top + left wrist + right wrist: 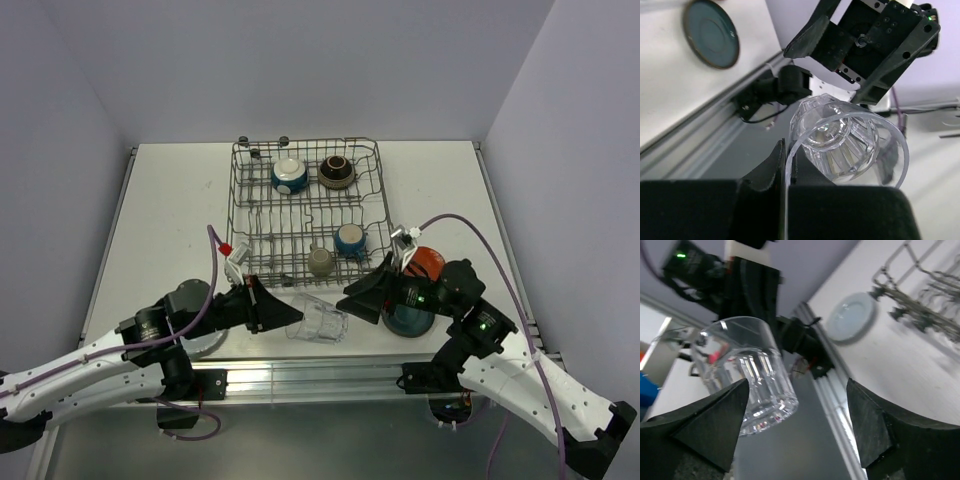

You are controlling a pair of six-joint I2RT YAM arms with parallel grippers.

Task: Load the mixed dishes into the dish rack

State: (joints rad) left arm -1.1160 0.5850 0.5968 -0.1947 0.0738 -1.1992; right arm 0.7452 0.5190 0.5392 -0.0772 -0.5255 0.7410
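Note:
The clear glass should be gripped by its base [337, 326] with my right gripper, which needs to reach it first. The glass's rim then stays free to rest in the rack [245, 215].
The clear glass [317, 321] hangs on its side above the table's near edge. My left gripper [290, 317] is shut on its rim; in the left wrist view [786, 150] one finger is inside the glass [845, 142] and one outside. My right gripper [358, 298] is open and empty, facing the glass base from the right, apart from it. In the right wrist view the gripper [797, 425] has its jaws wide, with the glass [752, 385] by the left finger. The dish rack [245, 215] holds a blue-and-white bowl [289, 176], a brown bowl [336, 172], a blue mug [350, 241] and a beige cup [320, 262].
A teal plate [408, 320] and an orange-red plate [430, 262] lie under my right arm, right of the rack. A pale plate [207, 346] lies under my left arm; it also shows in the right wrist view [852, 317]. The metal rail [320, 375] runs along the near edge.

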